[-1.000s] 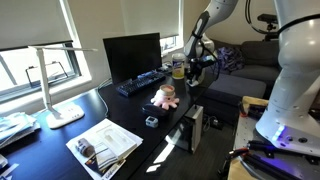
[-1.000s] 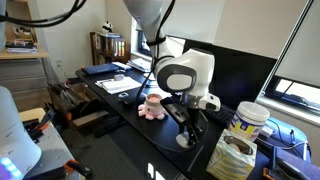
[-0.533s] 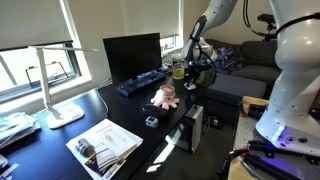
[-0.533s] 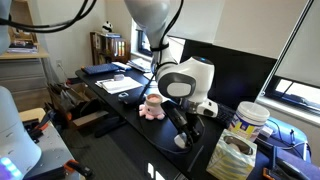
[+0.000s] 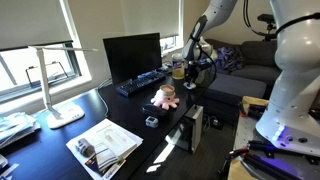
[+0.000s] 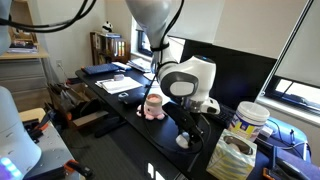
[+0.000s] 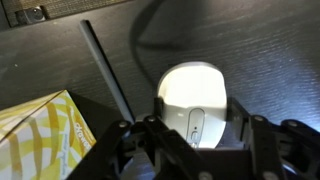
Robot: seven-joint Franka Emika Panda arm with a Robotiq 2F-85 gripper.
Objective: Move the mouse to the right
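Observation:
The mouse would stay on the flat desk, free of the box and between my fingers, so my gripper needs to release it now.
The pale grey-white mouse [image 7: 195,100] lies on the dark desk, with its scroll wheel towards my wrist. My gripper [image 7: 197,125] straddles it, and one black finger presses on each side of its body. In an exterior view the mouse [image 6: 183,141] shows as a small white shape under the gripper [image 6: 188,128], near the desk's front corner. In an exterior view the gripper [image 5: 190,82] hangs low at the far end of the desk.
A pink plush toy [image 5: 165,96] [image 6: 152,108] sits close beside the gripper. A black keyboard [image 5: 140,82] and a monitor [image 5: 131,55] are behind it. A yellow patterned box [image 7: 40,140], a dark straight stick and a jar [image 6: 250,118] are near.
The gripper has shifted only slightly around the mouse over the last second. The plush toy and the keyboard have not moved.

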